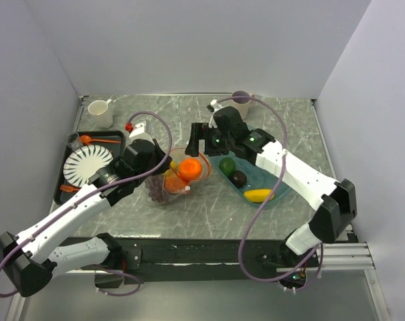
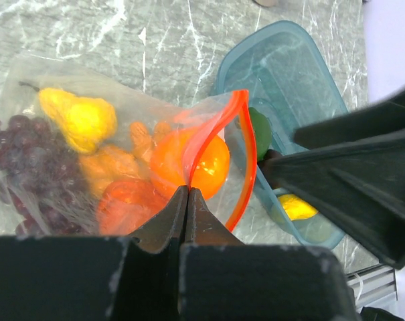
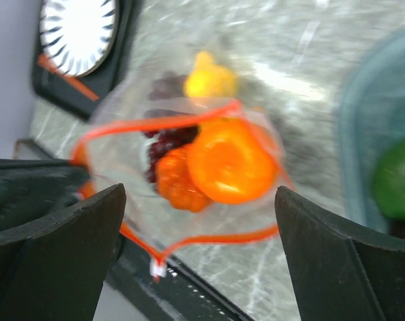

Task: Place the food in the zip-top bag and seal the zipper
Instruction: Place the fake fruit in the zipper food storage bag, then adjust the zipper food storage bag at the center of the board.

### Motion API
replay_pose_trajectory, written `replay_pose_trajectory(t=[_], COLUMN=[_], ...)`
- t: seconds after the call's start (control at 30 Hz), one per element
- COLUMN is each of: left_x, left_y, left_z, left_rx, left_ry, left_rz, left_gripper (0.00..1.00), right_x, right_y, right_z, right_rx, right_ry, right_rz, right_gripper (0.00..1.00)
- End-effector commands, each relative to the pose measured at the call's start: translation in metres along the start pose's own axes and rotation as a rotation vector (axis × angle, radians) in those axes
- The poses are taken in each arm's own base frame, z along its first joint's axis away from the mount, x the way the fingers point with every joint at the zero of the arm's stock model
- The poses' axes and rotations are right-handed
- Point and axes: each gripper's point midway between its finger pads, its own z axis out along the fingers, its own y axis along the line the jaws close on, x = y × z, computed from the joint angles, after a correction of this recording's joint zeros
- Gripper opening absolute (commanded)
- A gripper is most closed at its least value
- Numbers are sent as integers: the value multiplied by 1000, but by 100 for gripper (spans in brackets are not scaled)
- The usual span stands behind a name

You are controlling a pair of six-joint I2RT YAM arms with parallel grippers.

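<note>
I need to lift the zip-top bag [image 1: 163,187] and settle the food inside, so my right gripper should next grab its orange-red zipper rim [image 1: 207,162] beside the teal container, opposite my left gripper.
The clear zip-top bag [image 1: 163,187] lies mid-table with its mouth held up and open. My left gripper [image 2: 187,190] is shut on the near side of the orange-red zipper [image 2: 239,154]. Inside the bag are an orange [image 2: 197,164], purple grapes [image 2: 25,157], a yellow fruit [image 2: 82,120] and orange bits [image 2: 122,200]. My right gripper [image 3: 201,200] hovers open above the bag mouth with nothing between its fingers. The white slider tab [image 3: 156,269] sits at the strip's near corner. An avocado [image 1: 227,166], a dark plum [image 1: 238,178] and a yellow piece [image 1: 258,195] lie in the teal container [image 2: 289,73].
A black tray [image 1: 63,194] at the left holds a striped plate [image 1: 87,165] and orange cutlery [image 1: 98,140]. A white cup [image 1: 100,114] stands at the back left and another cup [image 1: 241,103] at the back middle. Walls close in three sides.
</note>
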Motion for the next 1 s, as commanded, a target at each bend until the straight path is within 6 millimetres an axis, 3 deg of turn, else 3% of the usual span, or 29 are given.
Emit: replay_pose_trajectory(t=[0.0, 0.2, 0.37, 0.53, 0.7, 0.83, 0.97], left_x=[-23, -19, -18, -13, -13, -15, -14], left_y=[-5, -6, -7, -8, -7, -6, -3], left_z=[-11, -7, -5, -3, -3, -5, -5], left_rx=[16, 16, 18, 22, 20, 18, 9], left_ry=[-83, -66, -59, -38, -38, -45, -47], left_rz=[-34, -31, -28, -18, -18, -18, -16], left_gripper=[1, 1, 1, 1, 1, 1, 1], right_x=[-8, 20, 46, 61, 65, 72, 71], right_y=[-34, -59, -69, -55, -58, -59, -55], right_z=[-27, -25, -11, 4, 22, 33, 32], right_rx=[160, 239, 245, 138, 148, 142, 116], right_ry=[-101, -31, 48, 119, 173, 210, 203], right_rz=[37, 64, 68, 60, 61, 66, 62], right_gripper=[96, 77, 69, 68, 62, 50, 23])
